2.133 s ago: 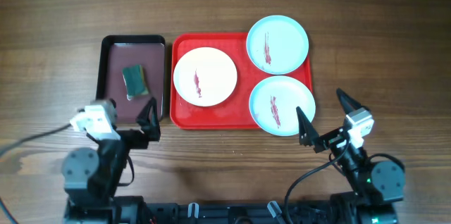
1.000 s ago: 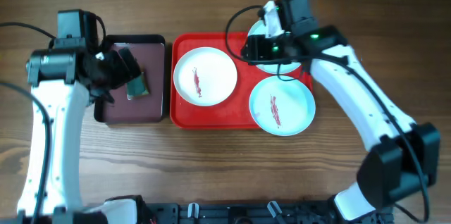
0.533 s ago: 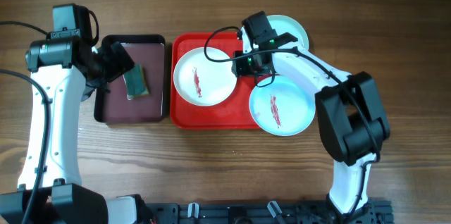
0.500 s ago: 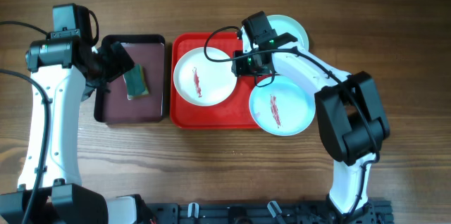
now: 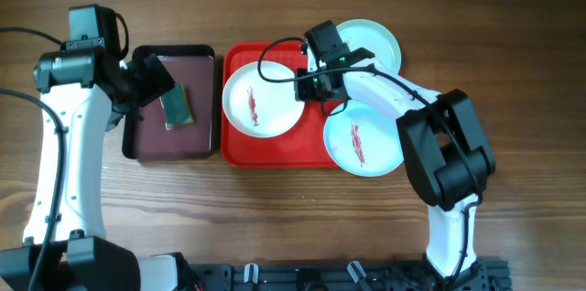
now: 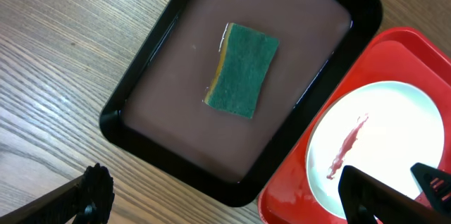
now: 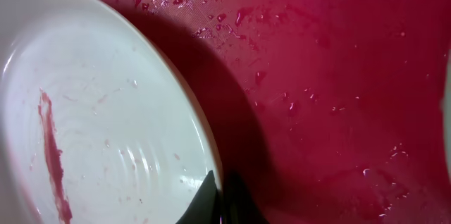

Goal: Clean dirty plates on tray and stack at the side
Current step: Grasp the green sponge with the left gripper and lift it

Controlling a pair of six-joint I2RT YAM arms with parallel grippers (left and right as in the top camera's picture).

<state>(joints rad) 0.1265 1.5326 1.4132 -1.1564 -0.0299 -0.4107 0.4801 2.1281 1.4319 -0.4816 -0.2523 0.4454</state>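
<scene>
My left gripper pinches the green sponge across its middle next, which leaves the sponge's yellow side free to clean.
The white plate lies in the left half of the red tray and carries a thin red streak. My right gripper is shut on its right rim; in the right wrist view the fingertips pinch the edge of the white plate over the wet tray floor. Two pale-blue streaked plates sit on the tray's right side, one at the back and one at the front. My left gripper hangs open over the maroon tray, holding nothing.
A black-rimmed maroon tray stands left of the red tray with a green sponge in it. The left wrist view shows the sponge, the maroon tray and the white plate. Bare wooden table lies around.
My right gripper has closed on the white plate's right rim and shifted slightly left with it. The left arm has held still over the maroon tray in the last half second.
</scene>
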